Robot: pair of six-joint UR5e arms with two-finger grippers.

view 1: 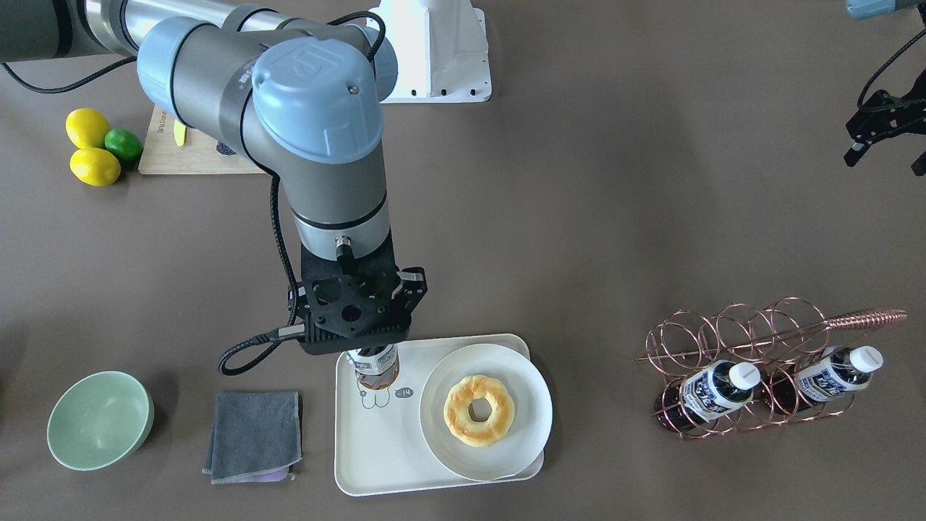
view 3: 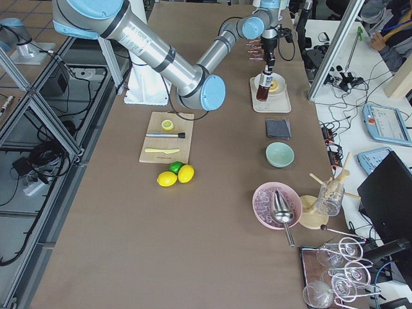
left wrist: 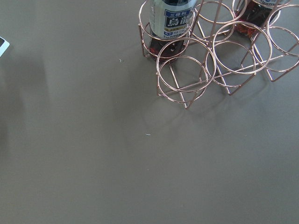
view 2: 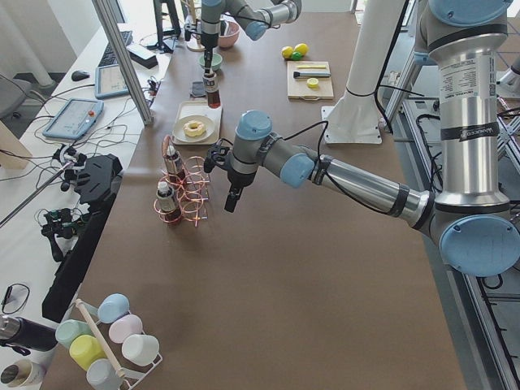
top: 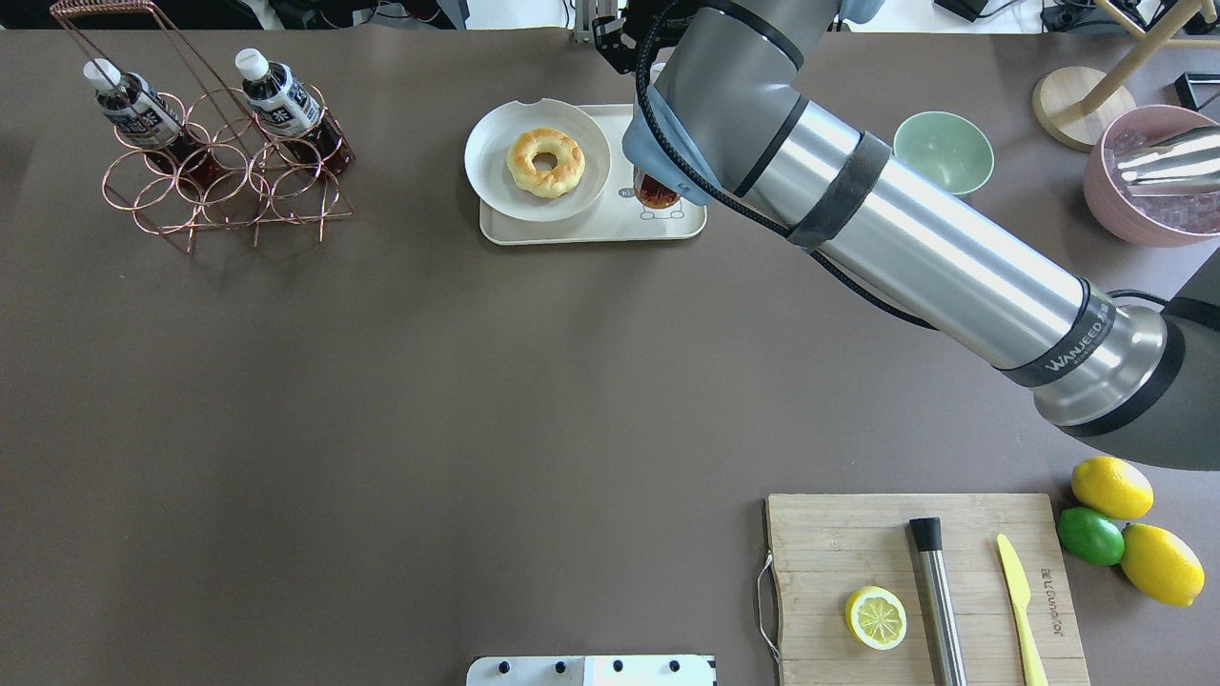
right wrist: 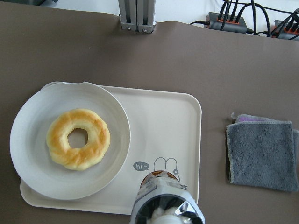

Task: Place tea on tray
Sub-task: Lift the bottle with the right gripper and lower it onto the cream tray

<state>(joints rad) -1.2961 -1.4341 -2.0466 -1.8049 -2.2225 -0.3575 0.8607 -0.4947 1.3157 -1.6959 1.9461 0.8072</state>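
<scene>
My right gripper should keep holding the bottle and move it about 6 cm outward, past the bear, and about 4 cm down onto the tray before letting go: the tea bottle's base [view 1: 379,383] [right wrist: 160,174] hangs over the bear's head.
My right gripper [view 1: 372,346] points straight down and is shut on the top of a tea bottle [view 1: 375,367], held upright over the bear end of the cream tray [view 1: 383,449]. The right wrist view shows the bottle [right wrist: 166,205] just in front of the line-drawn bear [right wrist: 164,164] on the tray [right wrist: 159,116]. I cannot tell whether its base touches the tray. Two more tea bottles [view 1: 712,391] [view 1: 832,373] stand in a copper wire rack [view 1: 745,329]. My left gripper [view 1: 886,155] is open and empty, well away from the tray and near the rack.
A round white plate [view 1: 532,427] with a doughnut [view 1: 478,409] takes up the tray's other half. A grey cloth [view 1: 255,434] and a green bowl [view 1: 100,420] lie beside the tray. A wooden board [top: 839,543] with a lemon half, and loose lemons [top: 1110,486], sit near the robot's base.
</scene>
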